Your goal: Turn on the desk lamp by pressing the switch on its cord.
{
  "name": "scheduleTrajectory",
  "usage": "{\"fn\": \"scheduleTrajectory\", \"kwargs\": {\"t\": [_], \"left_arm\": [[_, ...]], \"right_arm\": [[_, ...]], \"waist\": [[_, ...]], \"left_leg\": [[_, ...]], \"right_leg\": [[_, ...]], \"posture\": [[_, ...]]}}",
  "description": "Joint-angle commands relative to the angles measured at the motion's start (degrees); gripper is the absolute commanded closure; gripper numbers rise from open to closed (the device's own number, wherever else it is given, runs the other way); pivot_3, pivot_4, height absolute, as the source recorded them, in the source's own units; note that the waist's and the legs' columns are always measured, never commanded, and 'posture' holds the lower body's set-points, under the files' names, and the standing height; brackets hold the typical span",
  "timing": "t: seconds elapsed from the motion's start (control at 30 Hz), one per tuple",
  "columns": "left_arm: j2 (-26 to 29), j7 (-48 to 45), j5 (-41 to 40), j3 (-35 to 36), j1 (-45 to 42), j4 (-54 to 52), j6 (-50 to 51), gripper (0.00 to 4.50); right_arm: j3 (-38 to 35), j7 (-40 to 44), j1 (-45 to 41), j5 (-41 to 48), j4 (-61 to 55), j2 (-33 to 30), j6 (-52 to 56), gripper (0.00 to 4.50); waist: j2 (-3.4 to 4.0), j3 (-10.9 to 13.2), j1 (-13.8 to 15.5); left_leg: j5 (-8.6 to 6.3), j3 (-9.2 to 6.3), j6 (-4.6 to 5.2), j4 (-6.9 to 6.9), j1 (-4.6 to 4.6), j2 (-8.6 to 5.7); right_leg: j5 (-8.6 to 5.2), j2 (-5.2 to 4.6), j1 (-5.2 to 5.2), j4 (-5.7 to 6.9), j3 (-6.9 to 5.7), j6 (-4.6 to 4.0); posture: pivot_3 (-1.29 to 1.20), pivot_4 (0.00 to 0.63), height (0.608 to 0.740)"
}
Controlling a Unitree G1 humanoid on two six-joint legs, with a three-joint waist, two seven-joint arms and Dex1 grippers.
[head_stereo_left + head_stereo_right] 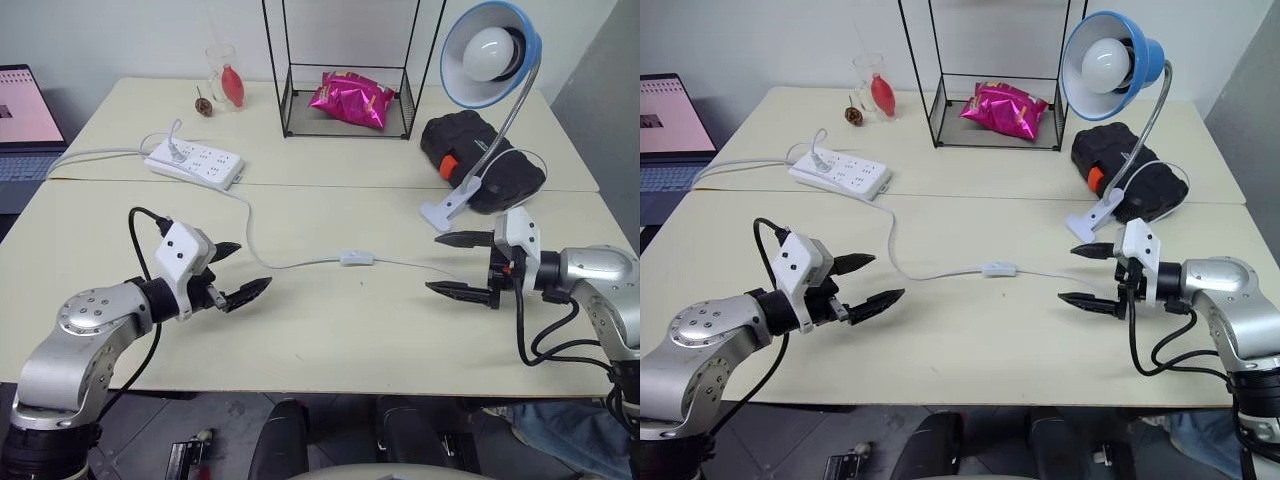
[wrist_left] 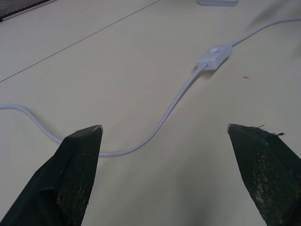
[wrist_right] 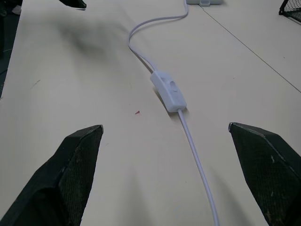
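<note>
The white switch's button (image 1: 358,256) (image 2: 216,49) should stay free to press, so my left gripper should pick up the switch by its end where the power-strip cord enters.
The desk lamp (image 1: 492,52) stands at the back right, blue shade facing me, bulb unlit, its white clip base (image 1: 443,210) on the table. Its thin white cord (image 1: 290,262) runs across the table's middle, with the small white switch (image 1: 357,258) lying flat between my two arms. My left gripper (image 1: 240,270) hovers open to the left of the switch, with nothing between its fingers. My right gripper (image 1: 462,264) hovers open to the right of the switch, also holding nothing. Both wrist views look along the cord toward the switch (image 2: 215,55) (image 3: 168,91).
A white power strip (image 1: 195,163) lies at the back left with the cord plugged in. A wire rack (image 1: 345,70) holds a pink bag (image 1: 352,100). A black case (image 1: 482,152) sits behind the lamp base, a laptop (image 1: 25,125) stands at far left, and a glass (image 1: 225,75) at the back.
</note>
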Motion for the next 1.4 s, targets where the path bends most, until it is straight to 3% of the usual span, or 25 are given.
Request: {"fn": "scheduleTrajectory", "kwargs": {"t": [0.03,0.63,0.87,1.17,1.4], "left_arm": [[1.2,-1.3,0.1,1.2,0.9,-2.0,-2.4,0.07],[-0.3,-0.8,2.0,0.5,-0.6,1.4,-6.8,0.07],[-2.5,-0.8,0.2,0.5,-5.7,5.1,-7.8,0.07],[-5.4,-9.0,2.3,-11.7,-18.0,16.8,-8.7,0.07],[-14.3,-15.7,5.5,-19.9,-31.8,36.4,-10.7,0.07]], "right_arm": [[-0.6,-0.2,-1.2,0.5,-1.7,0.1,0.2,0.0],[-0.3,-4.5,-1.9,-0.5,-2.4,2.6,-0.3,0.0],[-0.4,-5.8,-0.7,0.2,-5.2,2.6,1.1,0.0],[-2.5,-12.5,5.4,1.6,-15.4,2.1,7.9,0.0],[-4.0,-20.9,10.6,4.4,-26.4,3.2,17.7,0.0]], "waist": [[0.0,0.0,0.0],[0.0,0.0,0.1],[0.0,0.0,0.1],[-0.01,0.0,0.3],[-0.04,0.0,0.1]], "left_leg": [[0.0,0.0,0.0,0.0,0.0,0.0],[0.0,0.0,0.0,-0.01,-0.01,0.0],[0.0,-0.01,0.0,0.01,-0.01,0.0],[0.0,-0.03,0.0,0.01,-0.05,-0.06],[0.0,-0.05,0.0,0.06,-0.07,-0.1]], "right_leg": [[0.0,0.0,0.0,0.0,0.0,0.0],[0.0,0.0,-0.01,-0.01,-0.01,-0.05],[-0.01,0.0,0.0,0.0,-0.02,-0.01],[-0.01,0.01,0.01,-0.01,-0.04,-0.01],[0.02,0.03,0.02,0.01,-0.03,0.05]], "posture": [[0.0,0.15,0.74],[0.0,0.15,0.74],[0.0,0.15,0.74],[0.0,0.15,0.74],[0.0,0.15,0.74]]}}
